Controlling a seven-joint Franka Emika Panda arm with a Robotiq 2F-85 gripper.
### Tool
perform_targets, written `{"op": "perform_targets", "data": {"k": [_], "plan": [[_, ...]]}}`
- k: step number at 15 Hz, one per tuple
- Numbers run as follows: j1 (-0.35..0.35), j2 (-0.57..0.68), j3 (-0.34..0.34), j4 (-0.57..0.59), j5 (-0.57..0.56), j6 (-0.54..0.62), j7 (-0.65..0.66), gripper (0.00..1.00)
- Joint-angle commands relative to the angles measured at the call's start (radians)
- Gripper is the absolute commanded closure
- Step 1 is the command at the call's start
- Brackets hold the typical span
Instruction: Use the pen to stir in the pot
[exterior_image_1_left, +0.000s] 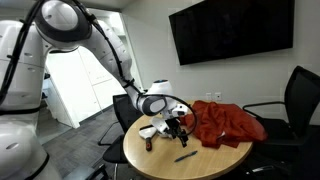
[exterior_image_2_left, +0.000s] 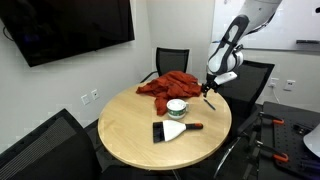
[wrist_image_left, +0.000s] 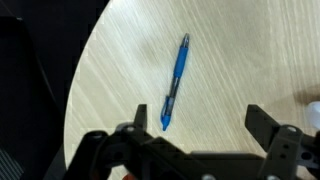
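My gripper should next grab across the pen (wrist_image_left: 174, 82) at the pen's end nearest my gripper, so that the far blue part of the pen stays free to stir in the pot.
The pen (wrist_image_left: 174, 82) is blue and thin. It lies flat on the wooden table just ahead of my gripper (wrist_image_left: 200, 125) in the wrist view. It also shows as a thin dark stick (exterior_image_1_left: 185, 155) near the table's front edge in an exterior view. My gripper (exterior_image_1_left: 177, 125) (exterior_image_2_left: 208, 92) hovers above the pen, open and empty. The pot (exterior_image_2_left: 177, 107) is small, round and whitish. It stands near the table's middle, beside the red cloth and apart from the gripper.
A crumpled red cloth (exterior_image_2_left: 168, 85) (exterior_image_1_left: 225, 123) covers the table's side by the chairs. A flat white tool with a black handle (exterior_image_2_left: 172, 130) lies next to the pot. Black office chairs (exterior_image_1_left: 295, 100) surround the table.
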Motion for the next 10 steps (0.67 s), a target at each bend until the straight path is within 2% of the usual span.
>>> {"op": "perform_targets", "data": {"k": [1,10], "plan": [[-0.012,0.103,0.007,0.105,0.028,-0.001,0.026,0.00],[-0.005,0.231,-0.012,0.236,0.038,-0.023,0.094,0.00]]}}
